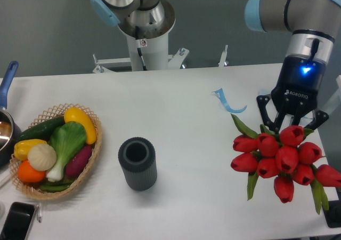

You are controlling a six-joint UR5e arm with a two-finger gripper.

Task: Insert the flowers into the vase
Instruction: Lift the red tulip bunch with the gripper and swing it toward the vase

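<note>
The flowers (282, 160) need to slide into the vase (138, 163) with their stem ends free, so my gripper is holding them by their stems below the red heads.
The flowers (282, 160), a bunch of red tulips with green leaves, are held up in my gripper above the right end of the table with the heads toward the camera; the stems are hidden behind the heads. My gripper (293, 125) points down at the back of the bunch. Its fingers (268, 120) are closed on the stems, and the tips are hidden behind the top tulips. The vase (138, 163), a short dark grey ribbed cylinder with its mouth up, stands empty near the table's middle, far to the left of the gripper.
An oval wicker basket (90, 168) of vegetables stands at the left. A pot with a blue handle (6, 85) is at the left edge, a black phone (16, 223) is at the front left corner, and a blue strip (228, 104) lies behind the flowers. The table's right edge runs behind the flowers.
</note>
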